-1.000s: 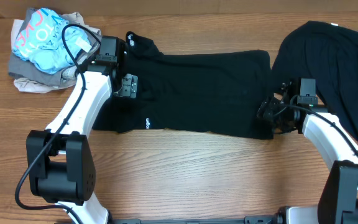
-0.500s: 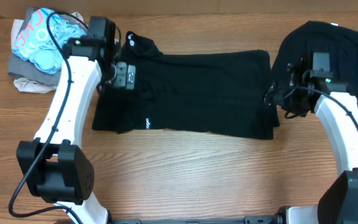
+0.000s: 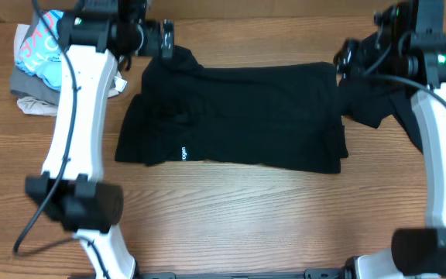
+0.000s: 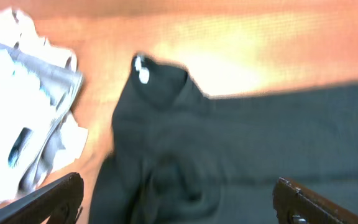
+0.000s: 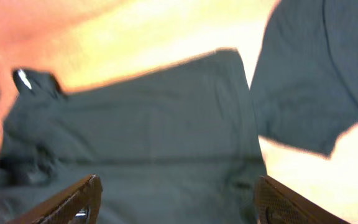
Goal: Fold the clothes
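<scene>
The left gripper will next grab the folded black shirt by the far corner under the gripper, to pull the shirt's far edge inward and fold it.
A black shirt (image 3: 231, 116) lies folded into a rectangle at the table's centre, with a small white logo (image 3: 183, 153) near its front left edge. It also shows in the left wrist view (image 4: 241, 143) and the right wrist view (image 5: 142, 130). A second black shirt (image 3: 366, 105) lies crumpled at the right, partly hidden by my right arm; it shows in the right wrist view (image 5: 316, 81). My left gripper (image 3: 163, 39) is open and empty, raised over the shirt's far left corner (image 4: 178, 186). My right gripper (image 3: 348, 56) is open and empty, raised over its far right corner (image 5: 178, 183).
A bundle of light-blue printed, grey and beige garments (image 3: 41, 66) sits at the far left and shows in the left wrist view (image 4: 23, 124). The wooden table (image 3: 246, 217) shows bare wood in front of the folded shirt.
Both grippers have lifted off the folded shirt's left and right edges and moved up and back toward the far edge. The shirt stays flat.
</scene>
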Robot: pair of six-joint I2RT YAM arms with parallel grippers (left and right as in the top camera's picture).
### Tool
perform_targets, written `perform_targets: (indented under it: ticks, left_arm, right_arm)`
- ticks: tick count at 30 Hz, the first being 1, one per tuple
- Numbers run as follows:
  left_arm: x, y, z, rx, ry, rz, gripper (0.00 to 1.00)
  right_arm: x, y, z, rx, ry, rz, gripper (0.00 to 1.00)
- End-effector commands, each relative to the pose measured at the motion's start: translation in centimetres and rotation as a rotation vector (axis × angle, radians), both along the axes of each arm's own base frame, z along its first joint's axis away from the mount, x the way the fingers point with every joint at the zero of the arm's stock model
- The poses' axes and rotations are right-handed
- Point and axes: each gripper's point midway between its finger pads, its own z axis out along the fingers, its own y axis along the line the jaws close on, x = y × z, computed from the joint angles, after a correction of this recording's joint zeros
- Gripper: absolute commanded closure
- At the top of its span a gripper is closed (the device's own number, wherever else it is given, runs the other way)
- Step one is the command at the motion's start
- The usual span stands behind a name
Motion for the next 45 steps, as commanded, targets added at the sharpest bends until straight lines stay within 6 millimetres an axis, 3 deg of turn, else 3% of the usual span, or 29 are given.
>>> perform_targets:
  ticks: [1, 5, 12, 20, 25, 28, 32, 45]
  left_arm:
    - [4.2, 0.2, -4.9, -0.065, 0.056, 0.141, 0.01]
    - [7.7, -0.6, -9.7, -0.142, 0.073, 0.223, 0.05]
    - [10.0, -2.1, -15.8, -0.246, 0.129, 0.284, 0.21]
    - [9.5, -2.8, -20.0, -0.308, 0.234, 0.357, 0.37]
    - [7.4, -2.6, -23.0, -0.271, 0.350, 0.380, 0.39]
    - [7.1, -2.3, -24.5, -0.265, 0.376, 0.400, 0.39]
    - [7.6, -2.1, -25.5, -0.280, 0.372, 0.428, 0.40]
    - [10.1, -1.5, -24.4, -0.324, 0.275, 0.425, 0.41]
  right_arm:
    - [3.6, -1.2, -2.3, -0.002, 0.034, -0.116, 0.18]
    - [5.7, -1.1, -6.0, 0.013, 0.088, -0.140, 0.18]
    - [6.3, 0.0, -9.8, 0.005, 0.166, -0.117, 0.20]
    - [6.4, 0.5, -10.0, 0.005, 0.166, -0.109, 0.24]
    - [6.4, 0.5, -10.0, 0.005, 0.168, -0.108, 0.24]
    - [6.4, 0.8, -10.1, 0.004, 0.169, -0.101, 0.24]
    - [6.3, 1.2, -10.1, 0.003, 0.172, -0.094, 0.23]
    - [5.8, 1.0, -11.5, -0.009, 0.207, -0.095, 0.24]
